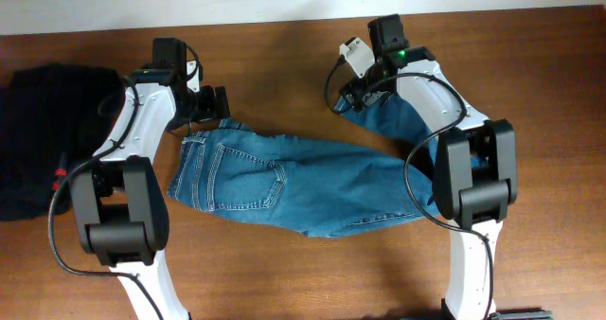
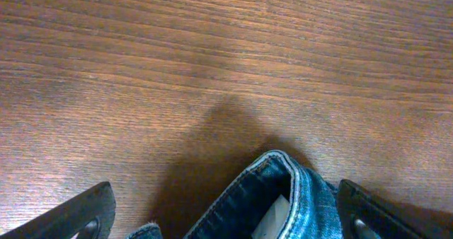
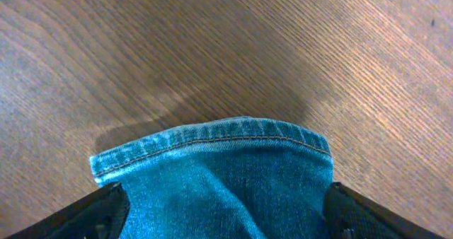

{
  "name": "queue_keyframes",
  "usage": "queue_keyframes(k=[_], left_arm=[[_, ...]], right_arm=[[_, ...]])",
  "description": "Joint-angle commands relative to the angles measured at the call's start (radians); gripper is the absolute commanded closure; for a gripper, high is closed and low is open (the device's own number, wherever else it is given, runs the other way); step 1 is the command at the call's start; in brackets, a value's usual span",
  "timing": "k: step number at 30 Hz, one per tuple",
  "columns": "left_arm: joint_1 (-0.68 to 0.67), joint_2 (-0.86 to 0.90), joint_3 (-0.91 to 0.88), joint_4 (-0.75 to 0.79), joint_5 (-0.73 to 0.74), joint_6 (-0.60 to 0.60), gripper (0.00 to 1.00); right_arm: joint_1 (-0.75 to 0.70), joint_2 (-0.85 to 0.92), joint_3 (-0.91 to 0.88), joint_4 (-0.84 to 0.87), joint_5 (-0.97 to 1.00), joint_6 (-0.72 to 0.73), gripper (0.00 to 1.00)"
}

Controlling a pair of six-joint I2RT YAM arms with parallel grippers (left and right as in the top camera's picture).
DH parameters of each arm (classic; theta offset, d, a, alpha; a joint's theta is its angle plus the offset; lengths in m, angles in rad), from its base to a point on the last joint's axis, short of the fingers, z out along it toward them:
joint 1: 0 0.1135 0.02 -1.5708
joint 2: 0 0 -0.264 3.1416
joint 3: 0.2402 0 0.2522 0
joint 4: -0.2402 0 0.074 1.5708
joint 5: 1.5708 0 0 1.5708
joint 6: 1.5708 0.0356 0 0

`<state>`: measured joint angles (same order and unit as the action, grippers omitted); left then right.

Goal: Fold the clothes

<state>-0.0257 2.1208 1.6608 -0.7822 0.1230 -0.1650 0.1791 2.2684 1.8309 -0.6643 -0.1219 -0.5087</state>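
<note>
Next, my right gripper should grab the blue denim jeans at the end of the leg, just behind the leg's stitched hem, to stretch the leg out for folding.
The blue denim jeans lie flat across the middle of the table, waist to the left and legs running right. My left gripper hangs over the waistband's far corner. In the left wrist view its black fingers stand wide apart, with the waistband and a white label between them, so the left gripper is open. My right gripper is at the leg end. In the right wrist view the stitched hem spans the gap between the fingers, and the right gripper is open around it.
A black garment with a small red tag lies bunched at the table's left edge. Bare brown wood shows beyond the jeans, up to a pale wall along the far edge.
</note>
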Motion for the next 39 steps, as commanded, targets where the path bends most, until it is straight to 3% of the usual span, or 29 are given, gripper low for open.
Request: queue_keyframes(k=[1,14,16,18,20,23,26,29,33,39], left_arm=[[0.002,0.006,0.016,-0.022,0.012,0.017,0.02],[0.003,0.006,0.016,-0.139,0.010,0.116,0.02],[0.003,0.006,0.016,-0.135,0.010,0.118,0.16],[0.003,0.006,0.016,-0.130,0.010,0.118,0.42],[0.003,0.006,0.016,-0.130,0.011,0.117,0.63],[0.003,0.006,0.016,-0.135,0.011,0.118,0.73],[0.003,0.006,0.016,-0.136,0.011,0.117,0.99],[0.003,0.005,0.031,-0.152,0.011,0.117,0.99],[0.003,0.005,0.093,-0.229,0.010,0.117,0.99],[0.006,0.005,0.201,-0.368,0.008,0.013,0.96]], right_arm=[[-0.003,0.017,0.022,0.003,0.035,-0.008,0.09],[-0.020,0.017,0.022,0.000,0.056,-0.008,0.08],[-0.024,0.017,0.022,-0.002,0.055,-0.008,0.08],[-0.024,0.017,0.022,-0.004,0.055,-0.008,0.10],[-0.024,0.017,0.022,-0.005,0.055,-0.008,0.15],[-0.024,0.017,0.022,-0.005,0.055,-0.008,0.22],[-0.025,0.017,0.022,-0.003,0.056,-0.008,0.44],[-0.026,0.016,0.027,0.002,0.056,-0.008,0.73],[-0.026,0.016,0.034,-0.002,0.056,-0.008,0.96],[-0.030,0.016,0.034,-0.001,0.056,-0.008,0.96]])
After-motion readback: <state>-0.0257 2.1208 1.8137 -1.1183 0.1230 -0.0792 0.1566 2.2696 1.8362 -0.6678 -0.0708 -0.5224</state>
